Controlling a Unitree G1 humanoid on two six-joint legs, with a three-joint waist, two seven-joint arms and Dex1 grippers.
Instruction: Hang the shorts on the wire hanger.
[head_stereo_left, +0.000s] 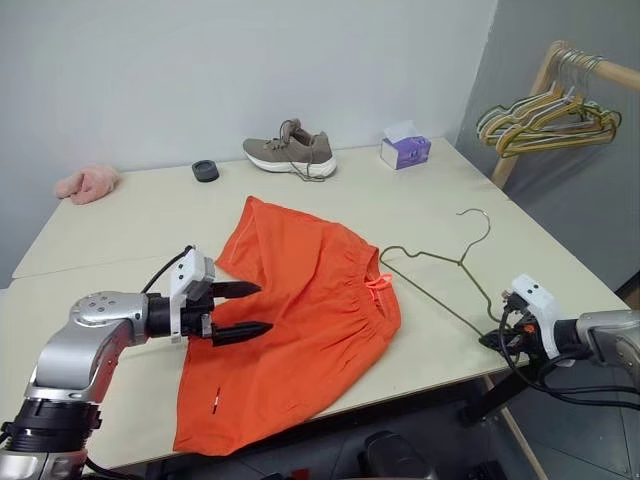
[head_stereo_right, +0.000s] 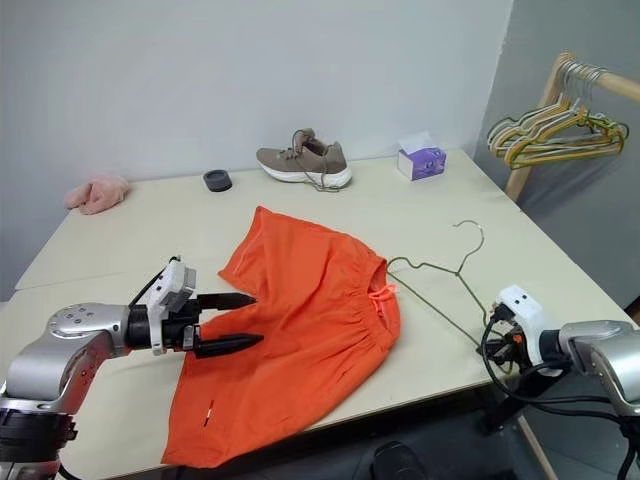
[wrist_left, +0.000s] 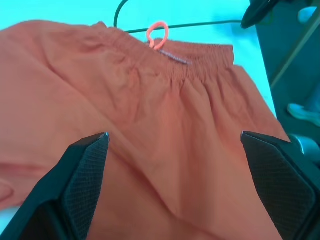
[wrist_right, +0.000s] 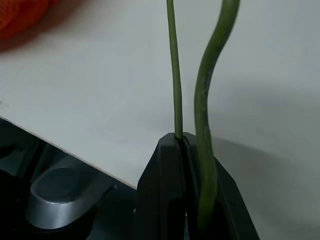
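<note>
I need to grab the shorts (head_stereo_left: 300, 310) next by the bunched waistband (head_stereo_left: 380, 292) with my left gripper, because they lie flat and their gathered elastic stands up in puckers.
The orange shorts (head_stereo_left: 300, 310) lie flat in the middle of the table, waistband and drawstring loop (wrist_left: 157, 35) toward the right. Just right of the waistband, the thin olive wire hanger (head_stereo_left: 440, 258) lies on the table with its hook pointing to the far side. My left gripper (head_stereo_left: 265, 307) hovers open over the left side of the shorts, fingers level and pointing right, with nothing between them. At the table's right front edge my right gripper (wrist_right: 182, 137) is shut on the hanger's near corner, and the wire (wrist_right: 173, 75) runs out from between the fingers.
Along the far side of the table (head_stereo_left: 120, 250) lie a pink fluffy item (head_stereo_left: 87, 184), a black round lid (head_stereo_left: 205, 170), a tan shoe (head_stereo_left: 290, 153) and a purple tissue box (head_stereo_left: 405, 150). A wooden rack with a bunch of hangers (head_stereo_left: 545, 115) stands beyond the right edge.
</note>
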